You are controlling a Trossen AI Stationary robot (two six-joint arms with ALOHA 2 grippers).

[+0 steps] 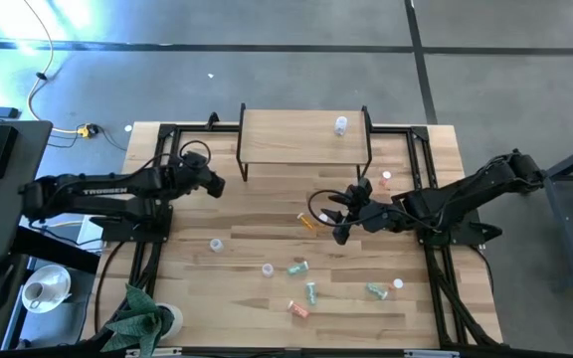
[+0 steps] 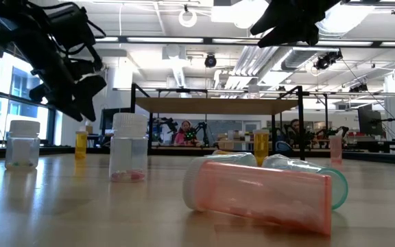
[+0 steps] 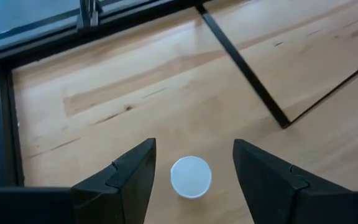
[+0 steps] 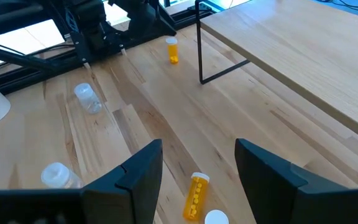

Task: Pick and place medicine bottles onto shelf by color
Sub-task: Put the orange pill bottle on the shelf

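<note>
My left gripper's fingers stop above the white cap (image 3: 191, 177) in the left wrist view, so it is too early to close. The gripper moves lower first.
The shelf (image 1: 304, 134) stands at the table's far middle with one clear bottle (image 1: 341, 124) upright on its top. My left gripper (image 1: 217, 184) hangs open near the shelf's left legs. The white cap of a standing orange bottle shows between its fingers, untouched. My right gripper (image 1: 338, 214) is open and raised over a lying orange bottle (image 4: 196, 196). Green bottles (image 1: 311, 292), a pink one (image 1: 298, 309) and clear ones (image 1: 216, 244) lie or stand scattered toward the table's near edge.
A pink bottle (image 1: 384, 179) stands by the shelf's right legs. Black frame rails (image 1: 152, 214) run along both table sides. A green plant-like object (image 1: 137, 318) sits at the near left corner. In the low view a lying pink bottle (image 2: 259, 195) fills the foreground.
</note>
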